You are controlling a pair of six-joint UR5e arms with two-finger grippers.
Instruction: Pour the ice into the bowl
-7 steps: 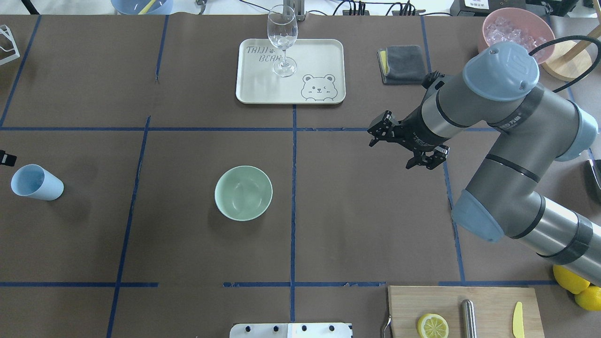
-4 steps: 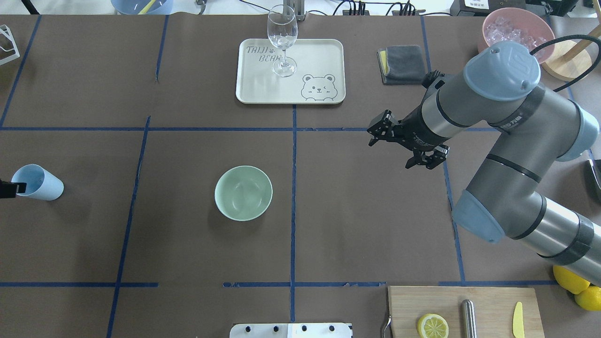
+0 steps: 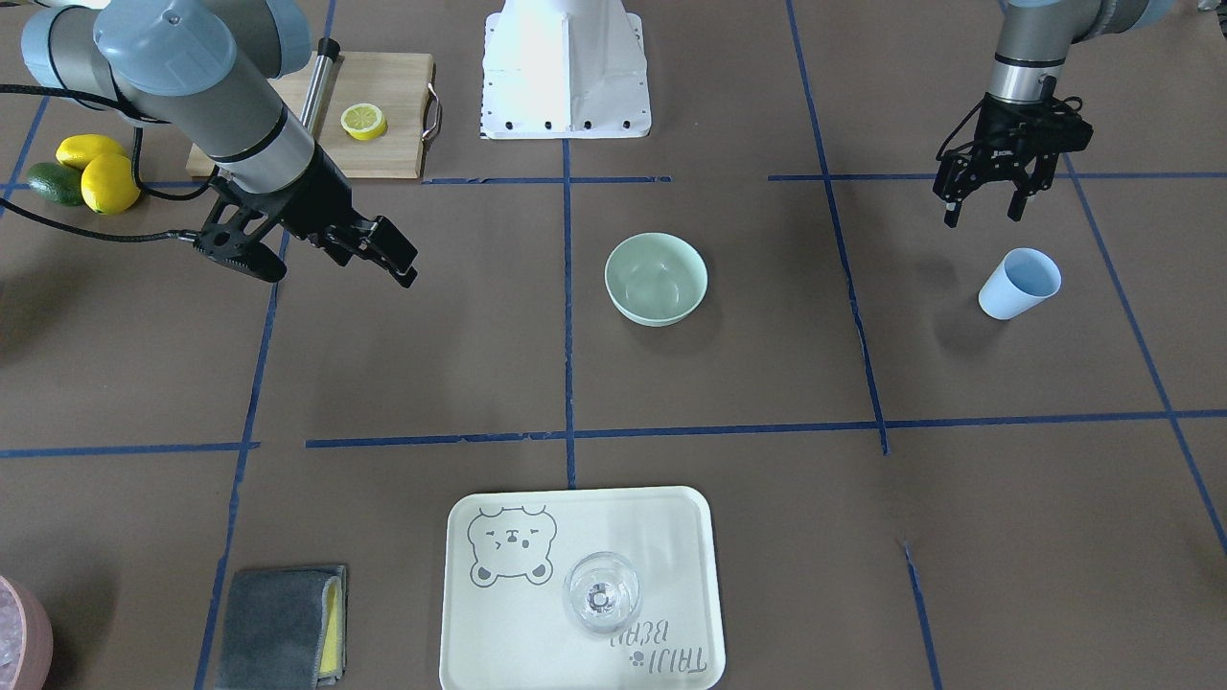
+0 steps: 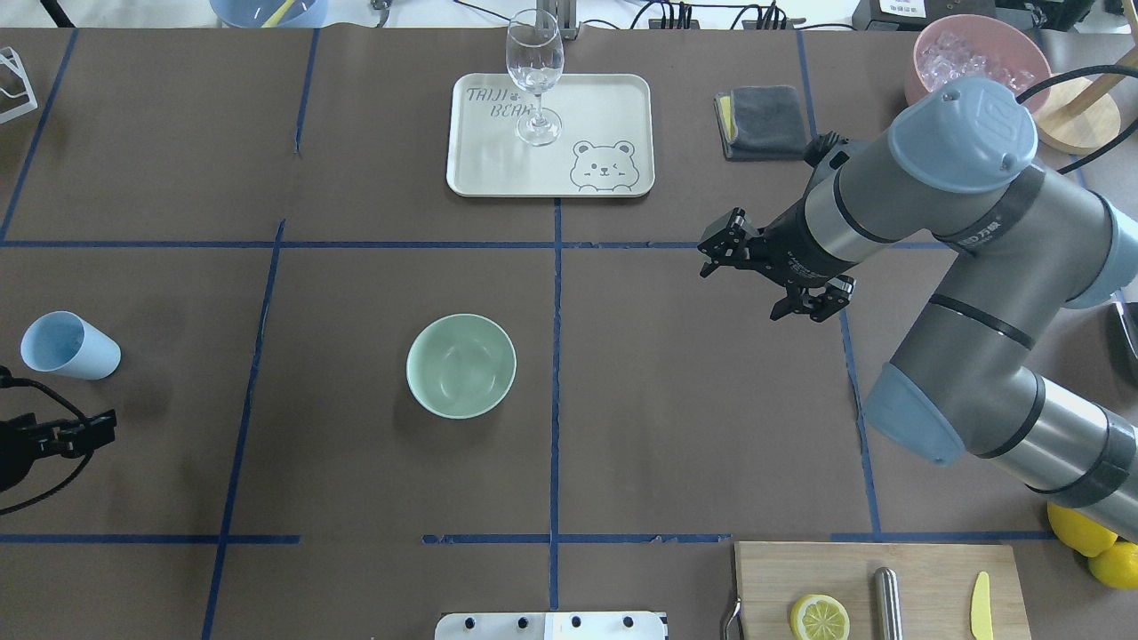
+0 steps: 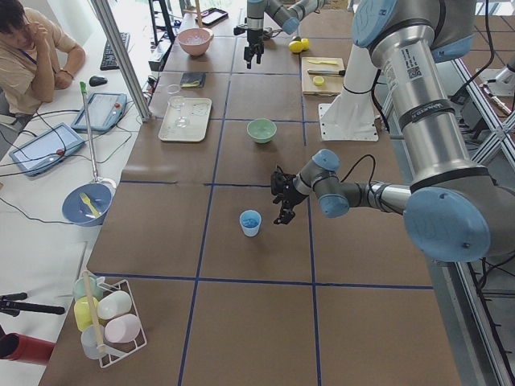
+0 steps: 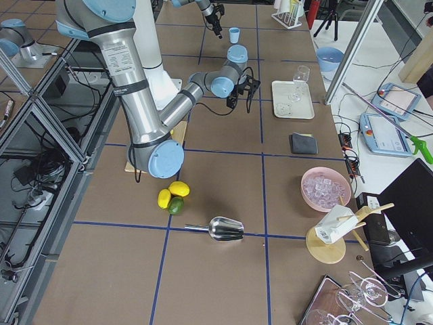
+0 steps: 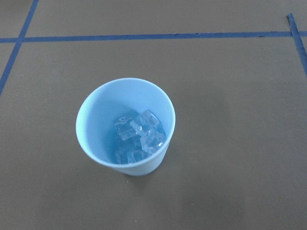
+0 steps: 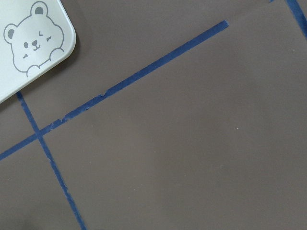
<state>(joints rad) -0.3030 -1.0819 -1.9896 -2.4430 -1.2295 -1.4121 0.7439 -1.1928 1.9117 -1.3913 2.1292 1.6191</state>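
Observation:
The light blue cup should next be held around its lower body (image 3: 1007, 301) by my left gripper, so that the ice can be poured into the bowl (image 3: 656, 278).
The ice (image 7: 139, 136), several small clear cubes, lies in an upright light blue cup (image 7: 125, 127) at the table's left side (image 4: 67, 345). The empty pale mint-green bowl (image 4: 460, 365) stands near the table's middle, also seen in the front view (image 3: 656, 279). My left gripper (image 3: 982, 217) is open and empty, raised just on the robot's side of the cup and apart from it; only part of it shows at the overhead view's left edge (image 4: 67, 434). My right gripper (image 4: 745, 277) is open and empty, hovering well right of the bowl.
A cream tray (image 4: 605, 98) with a wine glass (image 4: 534, 62) sits at the back centre. A grey cloth (image 4: 765, 120) and a pink bowl (image 4: 1031, 49) of ice are back right. A cutting board (image 4: 925, 569) with a lemon half and lemons (image 4: 1089, 533) lies front right.
My left gripper has moved from beside the cup back toward the robot's side of the table, still open. The right arm shifted only slightly. The cup and bowl have not moved.

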